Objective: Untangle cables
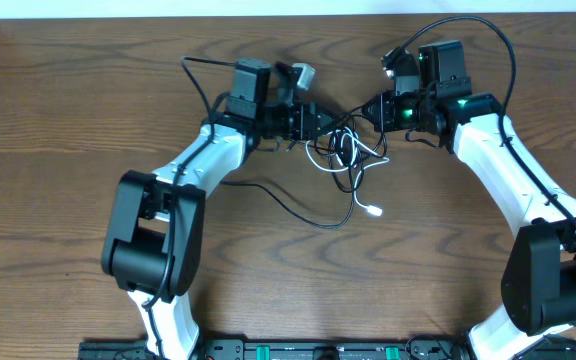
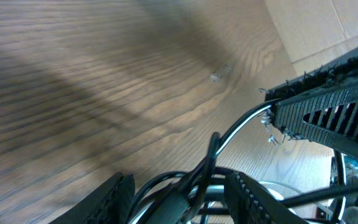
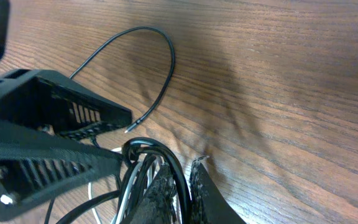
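Observation:
My left fingers would likely miss now, as the black cable's bend lies at and beyond them. My left gripper needs to move toward the bend first, then close on it.
The cables [image 1: 343,150] hang as a small black-and-white tangle above the table between my two grippers. A white plug end [image 1: 373,211] trails toward the front. A black strand [image 1: 298,212] runs off to the left. My left gripper [image 1: 318,122] is at the tangle's left side. In the left wrist view it [image 2: 179,180] stands open, with black and white loops [image 2: 194,186] loose at and beyond its fingertips. My right gripper [image 1: 370,108] is at the tangle's upper right. In the right wrist view it [image 3: 184,169] is shut on a black cable [image 3: 180,177].
A black cord [image 3: 166,56] arcs over the bare wood beyond the tangle, its tip near the left gripper's finger [image 3: 61,118]. The right gripper's ribbed finger [image 2: 328,106] fills the right of the left wrist view. Thick arm wires [image 1: 488,30] loop above the right arm.

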{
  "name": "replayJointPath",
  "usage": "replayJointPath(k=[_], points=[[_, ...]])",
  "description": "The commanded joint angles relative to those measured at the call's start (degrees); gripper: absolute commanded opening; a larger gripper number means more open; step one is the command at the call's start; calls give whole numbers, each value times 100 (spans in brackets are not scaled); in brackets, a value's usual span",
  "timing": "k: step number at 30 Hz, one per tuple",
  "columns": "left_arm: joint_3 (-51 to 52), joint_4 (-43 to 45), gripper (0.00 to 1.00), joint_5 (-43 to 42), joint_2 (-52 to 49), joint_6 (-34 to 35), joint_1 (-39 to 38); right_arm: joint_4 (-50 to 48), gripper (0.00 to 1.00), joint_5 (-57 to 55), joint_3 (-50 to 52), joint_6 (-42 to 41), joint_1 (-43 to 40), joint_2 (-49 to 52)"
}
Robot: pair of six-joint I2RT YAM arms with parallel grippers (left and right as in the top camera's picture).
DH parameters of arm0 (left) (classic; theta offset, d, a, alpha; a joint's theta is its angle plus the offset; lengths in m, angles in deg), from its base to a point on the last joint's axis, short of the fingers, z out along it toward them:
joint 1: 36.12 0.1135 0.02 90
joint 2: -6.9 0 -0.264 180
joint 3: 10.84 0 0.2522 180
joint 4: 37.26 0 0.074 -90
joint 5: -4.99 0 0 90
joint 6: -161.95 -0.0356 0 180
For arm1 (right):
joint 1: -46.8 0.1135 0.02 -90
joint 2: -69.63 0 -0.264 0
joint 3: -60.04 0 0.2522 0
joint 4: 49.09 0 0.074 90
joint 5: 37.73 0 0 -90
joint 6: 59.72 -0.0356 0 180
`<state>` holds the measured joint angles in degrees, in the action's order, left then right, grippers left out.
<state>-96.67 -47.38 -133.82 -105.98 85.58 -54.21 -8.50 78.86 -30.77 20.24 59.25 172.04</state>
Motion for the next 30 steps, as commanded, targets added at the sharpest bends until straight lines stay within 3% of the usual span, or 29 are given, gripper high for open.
replayJointPath(k=[1, 3, 9, 30], points=[[-26, 258, 51, 52, -105, -116, -195, -20, 1, 146, 22, -61, -2, 37], [-26, 389, 50, 116, -146, -114, -260, -20, 1, 146, 22, -61, 0, 37], [-26, 437, 30, 931, -308, -111, -448, -4, 1, 251, 22, -59, 2, 37], [-26, 702, 35, 949, -310, -94, -782, -142, 1, 1025, 22, 96, 50, 37]])
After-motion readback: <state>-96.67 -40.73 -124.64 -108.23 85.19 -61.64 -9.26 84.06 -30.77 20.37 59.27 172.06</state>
